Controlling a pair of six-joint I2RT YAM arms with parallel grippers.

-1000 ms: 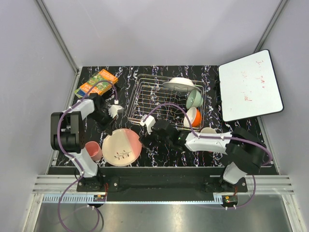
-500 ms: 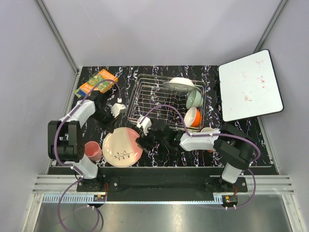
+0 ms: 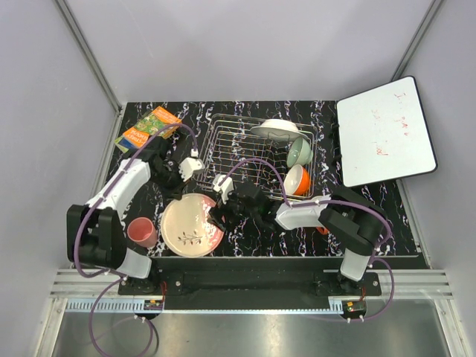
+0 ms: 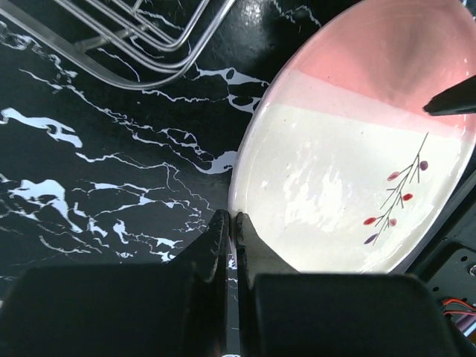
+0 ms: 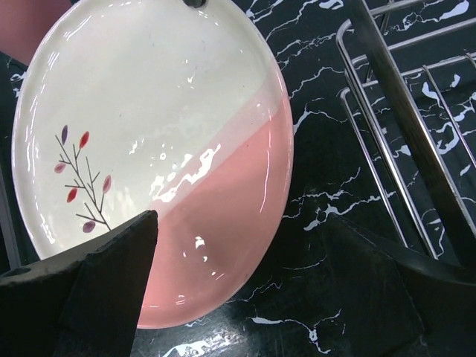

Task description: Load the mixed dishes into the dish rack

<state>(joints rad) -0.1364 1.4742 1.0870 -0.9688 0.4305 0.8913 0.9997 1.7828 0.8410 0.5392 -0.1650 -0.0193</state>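
I will next grab the plate's pink rim (image 3: 220, 215) with my right gripper, pinching it across its thickness. The opposite rim will then stay free to slot into the rack (image 3: 216, 160).
The pink-cream plate with the twig motif (image 3: 190, 227) has its far rim lifted off the black marble table just in front of the dish rack (image 3: 216, 160). My left gripper (image 3: 182, 192) is shut, its tips holding the plate's far-left rim (image 4: 233, 217). My right gripper (image 3: 217, 214) is open, one finger over the plate's pink part (image 5: 223, 223) and the other over the table. The pink tumbler (image 3: 141, 232) stands left of the plate. In the rack are an orange bowl (image 3: 297, 180), a pale green bowl (image 3: 300, 152) and a cream dish (image 3: 275, 130).
The orange-green snack packet (image 3: 147, 126) lies at the back left. The white board (image 3: 383, 134) leans at the right. A cream dish (image 3: 321, 201) shows partly behind my right arm. The rack's wire corner is close in both wrist views (image 4: 126, 44) (image 5: 401, 126).
My left gripper has swung right and up with the plate's rim. My right gripper has moved left onto the plate's right edge. The plate has shifted slightly right.
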